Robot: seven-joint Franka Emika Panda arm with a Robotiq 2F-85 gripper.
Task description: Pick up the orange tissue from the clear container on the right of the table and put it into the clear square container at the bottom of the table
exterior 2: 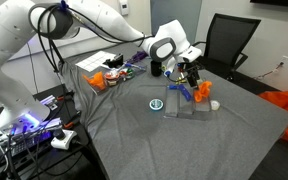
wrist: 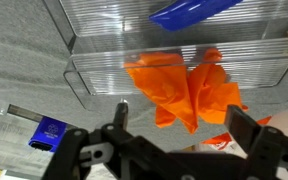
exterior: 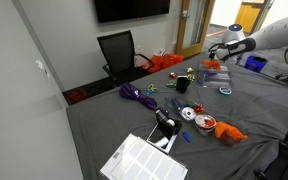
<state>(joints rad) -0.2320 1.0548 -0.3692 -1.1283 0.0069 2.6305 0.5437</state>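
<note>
My fingers are above the folds of the orange tissue, so they would miss the tissue if I closed now. My gripper should go down first, then close on the tissue.
The orange tissue lies crumpled in a clear container at the table's far side, next to a blue object. The tissue also shows in both exterior views. My gripper hovers just above the tissue, open, with one finger on each side of it and nothing held. It shows in both exterior views. A flat pack of white label sheets with a grid look lies at the table's near edge.
A second orange wad lies in another clear box. A blue tape roll, purple folded umbrella, and small items are scattered on the grey cloth. A black chair stands behind the table.
</note>
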